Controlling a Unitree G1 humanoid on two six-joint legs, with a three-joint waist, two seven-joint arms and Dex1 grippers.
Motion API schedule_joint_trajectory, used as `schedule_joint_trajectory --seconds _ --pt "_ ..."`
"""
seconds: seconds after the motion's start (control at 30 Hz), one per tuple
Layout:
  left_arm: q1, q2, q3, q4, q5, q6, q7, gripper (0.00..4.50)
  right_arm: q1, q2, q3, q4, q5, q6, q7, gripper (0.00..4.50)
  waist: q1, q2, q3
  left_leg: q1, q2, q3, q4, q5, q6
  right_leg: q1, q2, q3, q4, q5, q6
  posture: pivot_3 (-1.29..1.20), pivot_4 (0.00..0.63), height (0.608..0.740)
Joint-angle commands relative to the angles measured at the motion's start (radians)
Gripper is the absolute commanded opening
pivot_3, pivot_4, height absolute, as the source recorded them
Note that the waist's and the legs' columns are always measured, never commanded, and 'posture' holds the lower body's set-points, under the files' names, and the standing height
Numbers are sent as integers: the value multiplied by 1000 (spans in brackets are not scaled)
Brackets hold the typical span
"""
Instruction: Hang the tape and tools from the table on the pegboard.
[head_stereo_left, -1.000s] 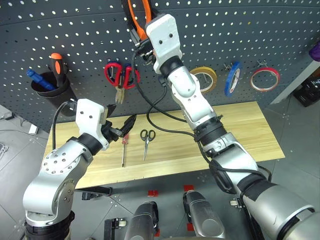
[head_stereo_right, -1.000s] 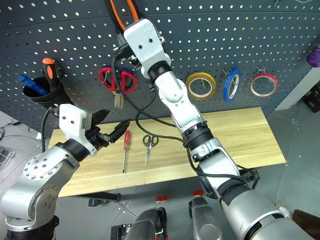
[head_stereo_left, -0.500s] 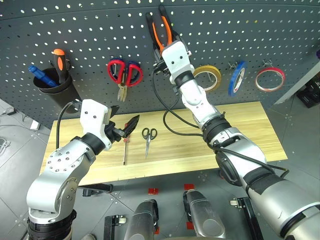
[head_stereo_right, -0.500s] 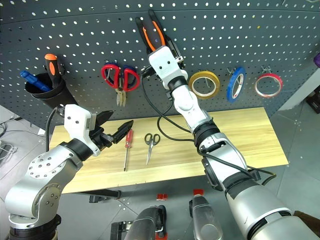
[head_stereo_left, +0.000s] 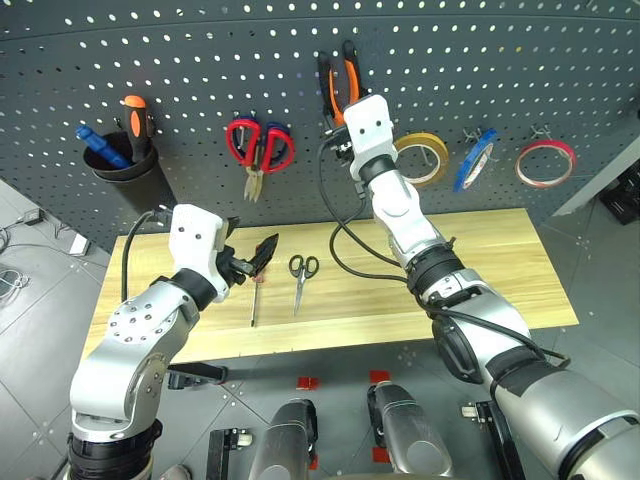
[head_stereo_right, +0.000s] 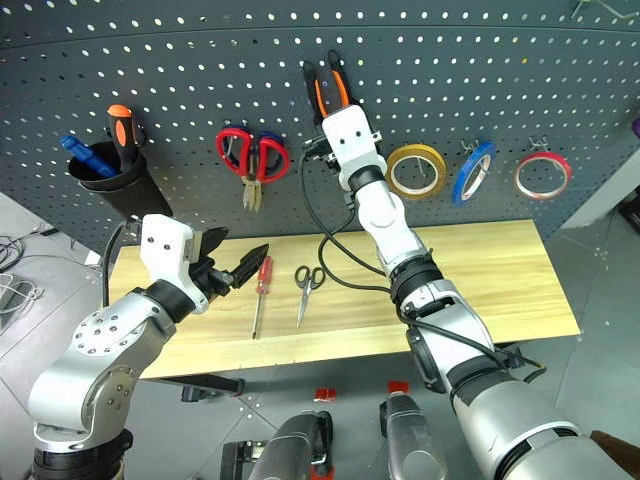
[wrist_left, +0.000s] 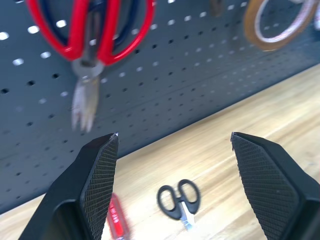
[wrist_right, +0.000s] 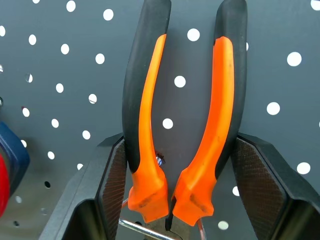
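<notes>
My left gripper should next grab the screwdriver by its red handle (head_stereo_left: 258, 279) to hang it, because a long, thin shaft (head_stereo_left: 254, 307) sticks out of the screwdriver's thick end.
The pliers (head_stereo_left: 340, 85), with orange-and-black handles, stand upright against the dark pegboard (head_stereo_left: 200, 60). My right gripper (wrist_right: 175, 200) is shut on their handles from below, and a thin metal hook (wrist_right: 159, 160) shows between the handles. The blue tape (head_stereo_left: 472, 160) hangs on the board. On the table (head_stereo_left: 480, 260) lie the slim red-handled screwdriver (head_stereo_left: 254, 300) and the small black-handled scissors (head_stereo_left: 299, 278). My left gripper (head_stereo_left: 250, 258) hovers open and level over the table's left part, just left of the screwdriver, holding nothing.
Red-handled scissors (head_stereo_left: 258, 150), a yellow roll (head_stereo_left: 422, 158) and a thin red roll (head_stereo_left: 545, 162) hang on the board. A black cup (head_stereo_left: 125, 170) at the left holds an orange-handled screwdriver. A black cable (head_stereo_left: 345, 260) droops from my right arm over the table.
My right gripper has carried the pliers down and to the right along the pegboard, closer to the yellow roll. My left gripper has stayed almost where it was.
</notes>
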Motion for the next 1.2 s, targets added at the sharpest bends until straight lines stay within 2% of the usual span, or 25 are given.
schedule_joint_trajectory --seconds 0.03,0.07,0.17,0.3,0.43,0.57,0.67,0.83,1.1,1.2 --pt "16 -10 -16 10 33 3 29 4500 63 -21 -23 -79 42 120 66 4138 0 0 0 0 0 0 0 0 0 0 0 0 0 0 0 -156 287 740" --pt "20 -13 -26 13 44 4 40 4500 82 -28 -18 -120 43 150 88 4479 0 0 0 0 0 0 0 0 0 0 0 0 0 0 0 -156 287 740" --pt "19 -18 -58 31 83 53 83 4500 151 -51 -7 -267 56 263 152 4479 1 0 0 -4 0 0 0 0 0 -3 0 0 0 0 -1 -165 285 740" --pt "9 -56 -88 61 101 119 126 4500 293 -103 43 -564 93 454 329 4479 -2 0 0 -6 1 0 -1 0 0 -6 1 0 -1 0 0 -194 286 740" --pt "-3 -101 -134 87 120 191 160 4500 444 -178 87 -895 211 705 528 4479 -4 0 0 -6 2 0 -1 -1 -1 -6 1 0 -1 0 0 -215 291 740" --pt "-39 -160 -199 200 164 234 201 4500 580 -330 146 -1223 380 965 747 4479 -3 0 1 -6 2 1 -1 -1 -1 -5 1 0 -3 0 0 -236 293 740" --pt "-71 -199 -227 307 201 222 224 4500 631 -407 166 -1362 468 1093 812 4479 -3 0 1 -6 2 0 0 -1 -1 -4 1 -1 -2 0 0 -248 294 740" --pt "-172 -295 -217 552 229 195 256 4500 670 -457 200 -1456 512 1170 831 4479 -7 -1 1 -5 2 -1 0 -1 -1 -3 1 -3 -2 0 0 -261 294 740" --pt "-305 -354 -237 883 295 119 262 4500 666 -460 205 -1469 530 1191 820 4479 -16 -2 2 -6 2 -1 0 -1 -1 -4 1 -3 -3 0 0 -287 293 740" --pt "-329 -364 -230 952 306 99 253 4500 665 -466 199 -1470 536 1197 823 4479 -23 -2 2 -5 2 -1 0 -1 -1 -2 1 -3 -3 0 0 -287 293 740"
